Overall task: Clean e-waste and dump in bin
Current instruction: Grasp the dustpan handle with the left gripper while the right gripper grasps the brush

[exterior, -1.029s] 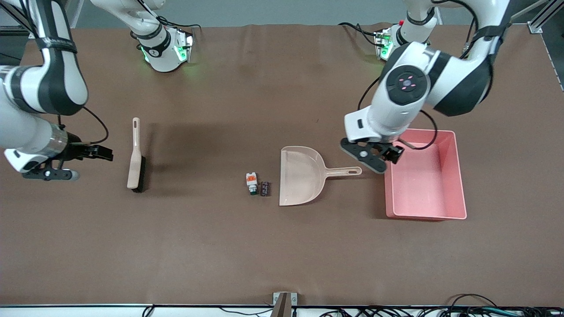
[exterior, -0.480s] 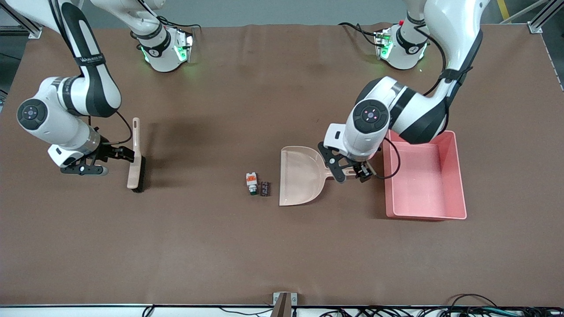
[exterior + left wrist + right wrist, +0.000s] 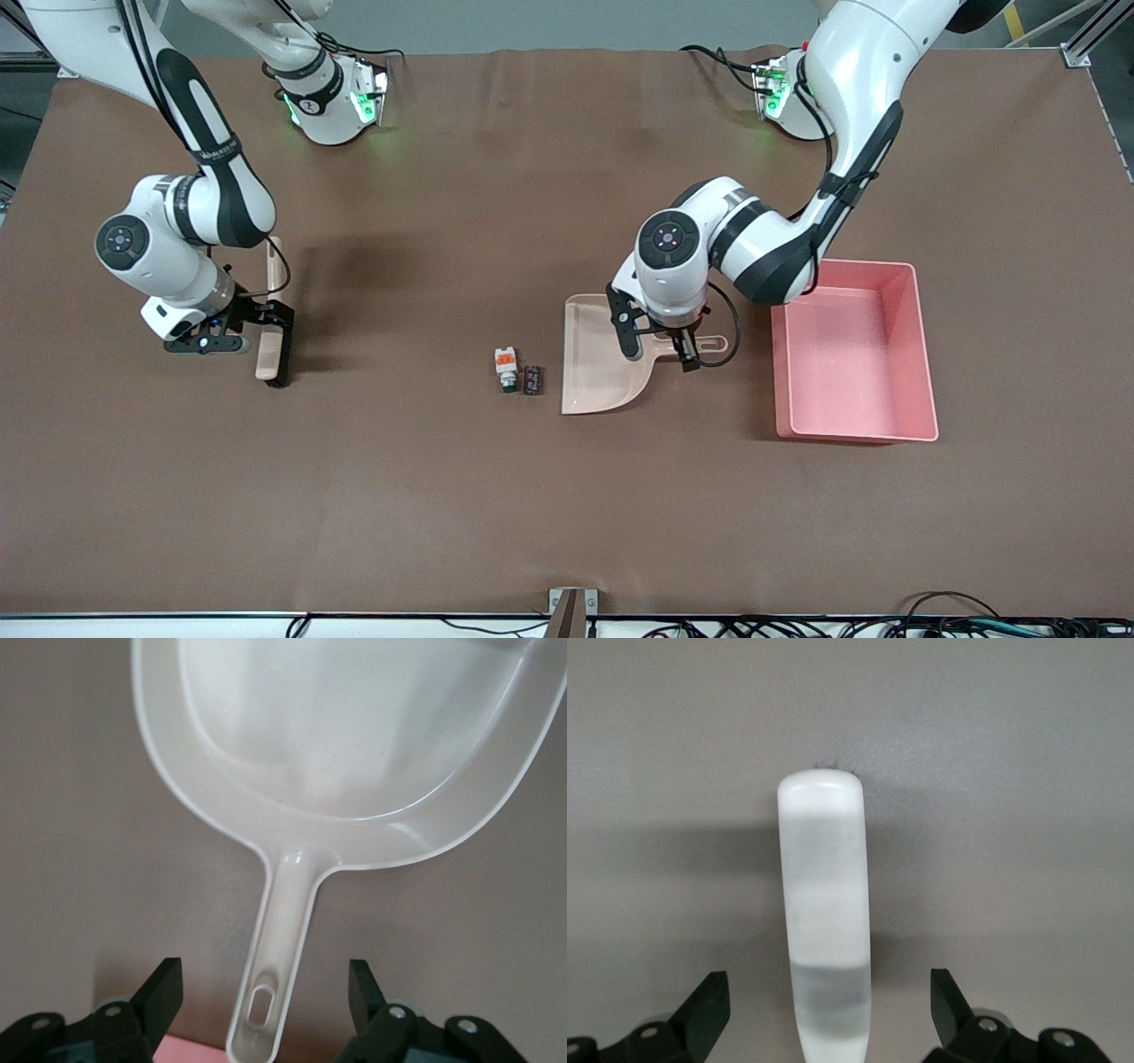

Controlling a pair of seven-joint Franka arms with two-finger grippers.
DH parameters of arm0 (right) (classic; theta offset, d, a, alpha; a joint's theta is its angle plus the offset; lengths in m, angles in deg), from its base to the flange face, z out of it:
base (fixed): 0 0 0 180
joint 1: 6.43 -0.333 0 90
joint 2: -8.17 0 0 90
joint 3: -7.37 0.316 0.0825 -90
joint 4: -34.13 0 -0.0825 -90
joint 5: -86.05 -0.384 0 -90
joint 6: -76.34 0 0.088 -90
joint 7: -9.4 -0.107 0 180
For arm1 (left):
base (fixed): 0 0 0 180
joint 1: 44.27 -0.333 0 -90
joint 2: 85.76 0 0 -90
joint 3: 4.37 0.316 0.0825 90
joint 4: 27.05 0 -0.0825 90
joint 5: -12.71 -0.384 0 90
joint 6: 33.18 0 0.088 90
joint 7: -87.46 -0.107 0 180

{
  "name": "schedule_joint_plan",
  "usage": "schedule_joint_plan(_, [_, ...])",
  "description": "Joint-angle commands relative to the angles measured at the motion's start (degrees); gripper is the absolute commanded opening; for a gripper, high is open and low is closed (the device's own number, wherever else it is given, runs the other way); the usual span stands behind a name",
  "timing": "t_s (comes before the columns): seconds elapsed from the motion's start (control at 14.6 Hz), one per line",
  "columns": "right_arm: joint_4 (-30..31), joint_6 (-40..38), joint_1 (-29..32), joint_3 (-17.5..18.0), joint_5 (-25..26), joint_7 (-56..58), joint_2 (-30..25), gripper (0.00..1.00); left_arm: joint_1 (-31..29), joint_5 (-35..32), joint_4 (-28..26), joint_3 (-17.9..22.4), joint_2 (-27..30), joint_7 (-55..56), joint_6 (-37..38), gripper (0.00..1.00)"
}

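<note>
The right gripper grabs the beige brush by its handle (image 3: 275, 275) next, to sweep the e-waste (image 3: 507, 369) into the dustpan.
The e-waste lies beside the dustpan's mouth: a white part with orange and green bits (image 3: 506, 368) and a dark block (image 3: 533, 380). The beige dustpan (image 3: 598, 359) lies between them and the pink bin (image 3: 921, 354). My left gripper (image 3: 658, 346) is open, its fingers either side of the dustpan handle (image 3: 279, 930) without closing on it. My right gripper (image 3: 257, 326) is open, straddling the handle of the beige brush (image 3: 273, 266), which shows between its fingers in the right wrist view (image 3: 824, 895).
The brush has black bristles (image 3: 285, 350) and lies toward the right arm's end of the table. A sliver of the bin (image 3: 190, 1052) shows by my left gripper's fingers. Brown table cloth (image 3: 567, 505) spreads nearer the front camera.
My left gripper moved from the bin's edge to the dustpan handle. My right gripper moved from the right arm's end of the table to the brush handle. Nothing was grasped.
</note>
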Motion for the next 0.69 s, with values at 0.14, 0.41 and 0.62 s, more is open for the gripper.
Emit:
schedule_joint_plan(0.14, [0.8,1.4,0.4,0.1,-0.5,1.3,0.8,0.96,0.0,-2.3,-0.1,-0.2,-2.2,-3.8,-1.2,0.83])
schedule_joint_plan(0.41, [0.7,0.9,0.4,0.1,-0.5,1.2,0.8,0.7,0.5,-5.2,0.0,-0.2,-4.0,-4.3,-3.2,0.8])
schedule_joint_plan(0.62, [0.6,0.6,0.3,0.1,-0.5,1.2,0.8,0.43,0.5,-6.1,0.1,-0.2,-4.3,-4.3,-4.2,0.78])
